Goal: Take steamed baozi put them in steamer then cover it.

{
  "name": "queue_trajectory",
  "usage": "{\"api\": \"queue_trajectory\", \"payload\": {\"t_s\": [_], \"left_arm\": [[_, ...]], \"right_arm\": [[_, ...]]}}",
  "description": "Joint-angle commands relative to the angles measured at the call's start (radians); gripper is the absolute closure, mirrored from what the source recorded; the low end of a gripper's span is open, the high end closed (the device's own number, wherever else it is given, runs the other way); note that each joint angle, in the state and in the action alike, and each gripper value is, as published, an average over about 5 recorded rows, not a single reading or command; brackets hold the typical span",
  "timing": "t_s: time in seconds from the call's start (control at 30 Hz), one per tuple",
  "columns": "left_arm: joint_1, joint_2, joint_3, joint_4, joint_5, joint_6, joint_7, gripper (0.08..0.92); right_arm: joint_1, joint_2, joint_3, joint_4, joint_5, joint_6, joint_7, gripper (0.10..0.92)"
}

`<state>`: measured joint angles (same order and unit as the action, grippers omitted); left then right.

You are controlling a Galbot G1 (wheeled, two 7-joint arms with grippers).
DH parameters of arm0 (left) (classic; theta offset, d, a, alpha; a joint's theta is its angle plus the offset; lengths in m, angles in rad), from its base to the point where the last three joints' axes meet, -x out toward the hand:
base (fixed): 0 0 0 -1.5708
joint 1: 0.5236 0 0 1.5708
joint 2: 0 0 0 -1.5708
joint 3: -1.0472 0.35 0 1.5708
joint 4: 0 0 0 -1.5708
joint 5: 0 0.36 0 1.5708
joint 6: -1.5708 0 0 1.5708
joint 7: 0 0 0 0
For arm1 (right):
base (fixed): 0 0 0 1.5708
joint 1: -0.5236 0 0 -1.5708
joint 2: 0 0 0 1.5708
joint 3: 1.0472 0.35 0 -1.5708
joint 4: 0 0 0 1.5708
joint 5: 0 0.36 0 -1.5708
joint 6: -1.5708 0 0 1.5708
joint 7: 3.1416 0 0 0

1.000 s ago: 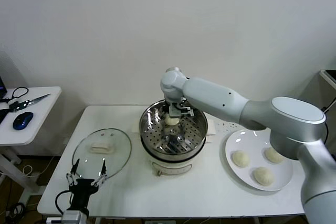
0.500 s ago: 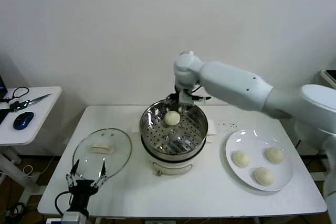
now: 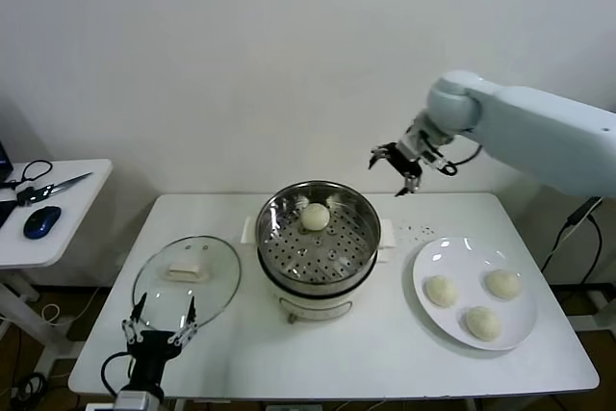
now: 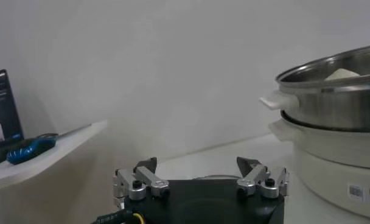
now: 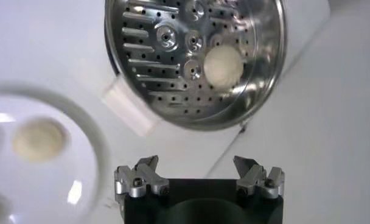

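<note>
The baozi is the one on the plate closest to the steamer. My right gripper will pick it up by its rounded sides next.
The steamer [image 3: 322, 255] stands mid-table with one baozi [image 3: 315, 217] on the far part of its perforated tray. Three more baozi [image 3: 441, 290] lie on the white plate [image 3: 452, 257] at the right. The glass cover [image 3: 217, 286] lies flat on the table left of the steamer, its white handle up. My right gripper [image 3: 397, 166] hangs open and empty in the air behind and right of the steamer. Its wrist view looks down on the steamer [image 5: 154, 55], the baozi [image 5: 223, 66] and the plate's edge [image 5: 90, 158]. My left gripper [image 3: 159, 329] rests open at the cover's near edge.
A side table [image 3: 67, 214] at the far left carries a blue mouse [image 3: 41, 220], scissors [image 3: 58, 185] and cables. The wall runs close behind the table. The left wrist view shows the steamer's side [image 4: 337, 103] to its right.
My right gripper has left the baozi in the steamer, risen out of the pot and swung right, above the table's back right. The left arm has not moved.
</note>
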<state>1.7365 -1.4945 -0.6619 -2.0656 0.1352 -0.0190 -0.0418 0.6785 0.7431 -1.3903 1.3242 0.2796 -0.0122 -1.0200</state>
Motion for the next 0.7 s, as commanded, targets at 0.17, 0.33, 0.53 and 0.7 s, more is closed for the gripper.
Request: {"api": "queue_trajectory", "payload": {"t_s": [0.17,0.33,0.53,0.7], "left_arm": [[0.028,-0.002,-0.013,-0.02,-0.009,0.001,-0.006,0.177],[0.036,-0.006,-0.014,-0.022,-0.011,0.001,-0.009,0.177],[0.033,-0.004,-0.013,-0.02,-0.043,0.009,-0.015,0.177],[0.033,-0.009,-0.012,-0.014,-0.043,0.006,-0.018,0.177]], "right_arm": [[-0.17,-0.271,-0.074,0.114,0.144,-0.268,0.029,0.203],[-0.394,-0.287,0.091,0.092,0.021,-0.283,0.03,0.203],[-0.607,-0.233,0.293,0.013,-0.094,-0.289,0.037,0.203],[-0.668,-0.184,0.35,-0.027,-0.124,-0.288,0.053,0.203]]}}
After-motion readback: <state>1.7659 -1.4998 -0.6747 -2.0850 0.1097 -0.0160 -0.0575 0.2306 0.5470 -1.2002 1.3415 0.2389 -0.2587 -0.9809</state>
